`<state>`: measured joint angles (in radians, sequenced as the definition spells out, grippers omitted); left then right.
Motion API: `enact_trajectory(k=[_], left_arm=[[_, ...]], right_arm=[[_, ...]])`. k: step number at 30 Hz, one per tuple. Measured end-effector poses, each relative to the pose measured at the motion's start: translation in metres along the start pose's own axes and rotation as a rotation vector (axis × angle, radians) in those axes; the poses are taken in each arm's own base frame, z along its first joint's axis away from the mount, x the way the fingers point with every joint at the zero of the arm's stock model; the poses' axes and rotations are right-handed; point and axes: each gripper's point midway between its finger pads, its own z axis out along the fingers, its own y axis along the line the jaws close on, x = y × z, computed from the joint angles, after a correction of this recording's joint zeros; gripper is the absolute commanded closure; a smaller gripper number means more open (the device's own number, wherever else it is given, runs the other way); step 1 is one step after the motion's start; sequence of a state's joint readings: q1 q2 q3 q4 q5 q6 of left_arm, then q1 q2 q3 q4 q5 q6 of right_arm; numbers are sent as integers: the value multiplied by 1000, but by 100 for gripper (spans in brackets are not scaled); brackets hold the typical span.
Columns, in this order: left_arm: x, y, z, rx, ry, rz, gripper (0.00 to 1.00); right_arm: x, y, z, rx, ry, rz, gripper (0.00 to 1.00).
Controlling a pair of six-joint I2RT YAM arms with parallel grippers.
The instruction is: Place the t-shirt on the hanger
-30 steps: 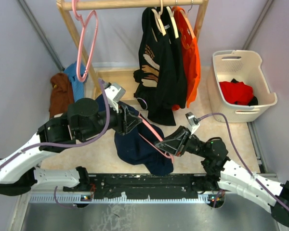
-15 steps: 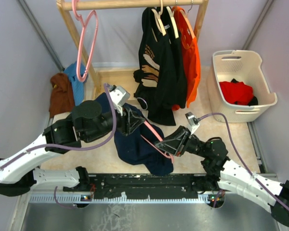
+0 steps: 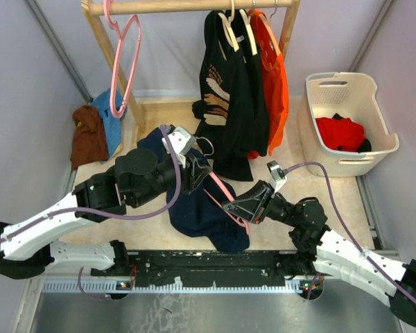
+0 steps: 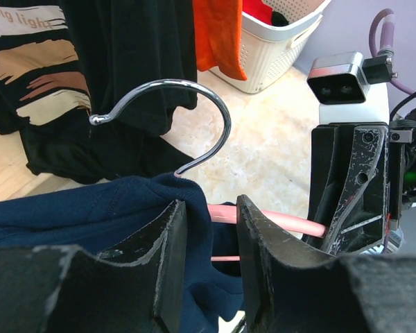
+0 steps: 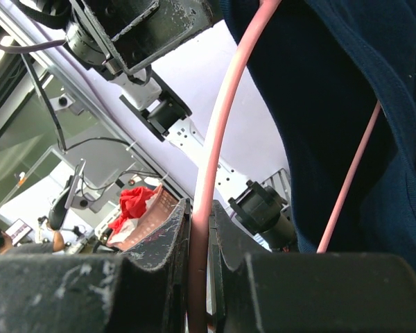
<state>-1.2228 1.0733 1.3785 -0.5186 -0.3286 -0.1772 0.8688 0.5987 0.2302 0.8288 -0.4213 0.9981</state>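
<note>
The t-shirt's neck with the hanger at the silver hook's base [image 3: 204, 159] [image 4: 186, 184] is my left gripper's next grab, leaving my right gripper free to place the shirt on the hanger.
The navy t-shirt [image 3: 201, 215] hangs in a bunch between my two arms, partly threaded on the pink hanger [image 3: 220, 189]. The hanger's silver hook [image 4: 218, 114] sticks out of the shirt's neck opening. My left gripper [image 3: 196, 170] is at that neck, with navy fabric [image 4: 69, 215] folded between its jaws and the pink arm [image 4: 284, 222] passing just beyond them. My right gripper [image 3: 229, 206] is shut on the hanger's pink arm [image 5: 222, 125], lower right of the shirt [image 5: 333, 104]. In the left wrist view the right gripper [image 4: 350, 187] faces me closely.
A wooden rack at the back holds a black printed shirt [image 3: 225, 90], an orange shirt [image 3: 276, 76] and an all-pink hanger [image 3: 121, 62]. A white basket [image 3: 319, 83] with red cloth stands at the right. Brown and blue clothes [image 3: 90, 135] lie at the left wall.
My left arm has moved to the right toward my right gripper, carrying the shirt's neck along the hanger. The right arm and the hanger's lower end have stayed put.
</note>
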Motion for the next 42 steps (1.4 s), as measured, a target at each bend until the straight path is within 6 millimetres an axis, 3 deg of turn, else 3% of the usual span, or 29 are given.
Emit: enact_trajectory(k=[17, 31, 33, 38, 42], left_arm=[[-5, 16, -13, -81, -40, 12, 60], [7, 13, 8, -83, -35, 63, 64], [7, 13, 10, -87, -41, 67, 70], [8, 18, 14, -111, -59, 84, 100], [10, 18, 17, -113, -72, 100, 100]], right_arm=[[5, 0, -1, -4, 25, 3, 100], [11, -4, 0, 4, 47, 15, 100], [11, -4, 0, 4, 47, 15, 100], [14, -2, 0, -5, 63, 18, 100], [15, -2, 0, -5, 68, 21, 100]])
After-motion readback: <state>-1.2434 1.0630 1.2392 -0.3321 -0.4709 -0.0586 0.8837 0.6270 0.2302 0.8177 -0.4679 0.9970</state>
